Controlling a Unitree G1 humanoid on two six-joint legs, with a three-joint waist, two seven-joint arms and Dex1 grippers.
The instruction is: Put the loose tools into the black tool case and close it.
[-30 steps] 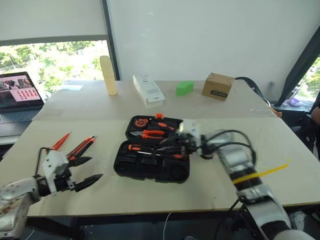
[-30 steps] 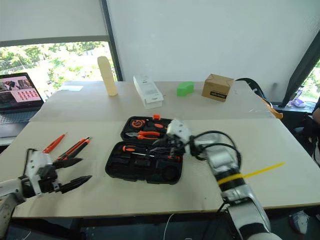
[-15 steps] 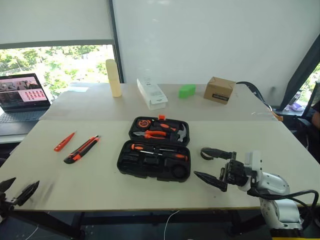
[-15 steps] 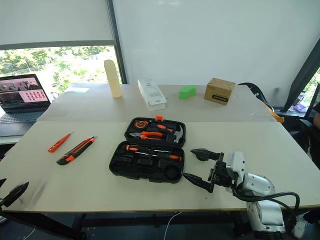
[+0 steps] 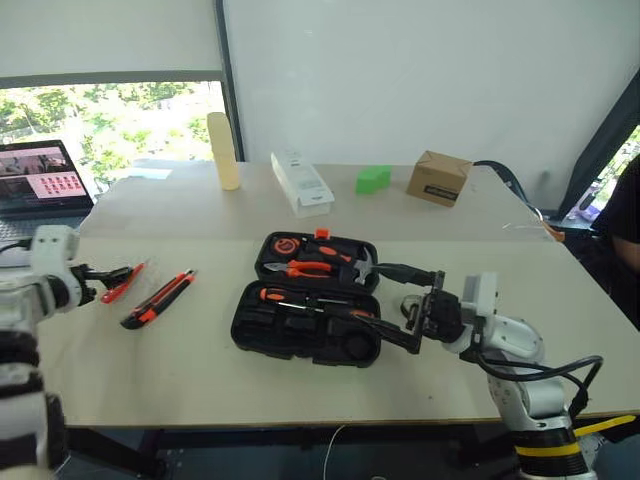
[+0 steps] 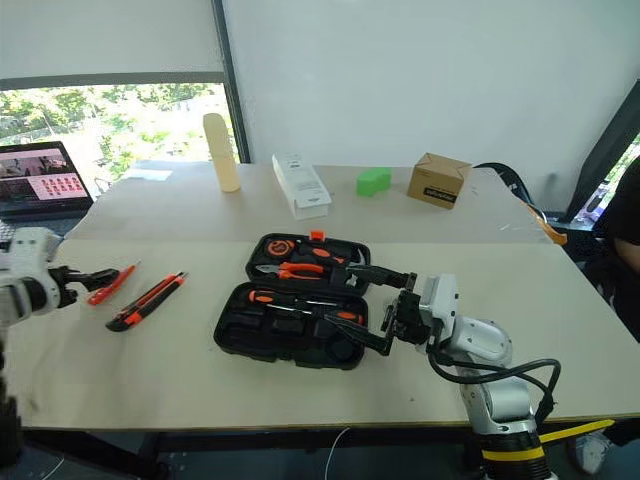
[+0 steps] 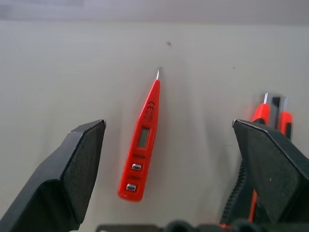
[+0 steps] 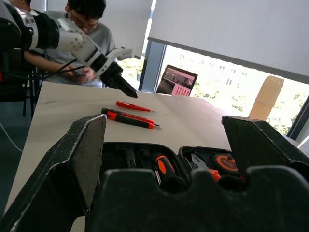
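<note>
Table still shows between my fingers and the small orange tool (image 5: 117, 290) (image 7: 141, 145) below, so it is too early to close. My left gripper lowers first, then closes on the tool.
The black tool case (image 5: 250, 325) lies open mid-table with two orange-and-black screwdrivers (image 5: 275, 295) in its near half. Pliers (image 5: 305, 268), a hammer and a round tape measure sit in its far half. My right gripper (image 5: 397, 303) hovers at the case's right edge, open and empty, pointing left across it. Left of the case lie the small all-orange tool (image 7: 141, 137) and the orange-black utility knife (image 5: 158, 298). My left gripper (image 7: 168, 123) is open, just above the table. The orange tool lies between its fingers (image 7: 79, 159), untouched, and the knife sits by the other finger.
A laptop (image 5: 40, 185) stands at the far left. Along the back of the table are a cream cylinder (image 5: 222, 150), a white box (image 5: 300, 183), a green block (image 5: 372, 179) and a cardboard box (image 5: 437, 176). A person (image 8: 87, 24) sits beyond the table's left end.
My right gripper drew back from over the case, opened wide and now sits at the case's right edge. My left arm swung from the table's near-left edge to the orange tool.
</note>
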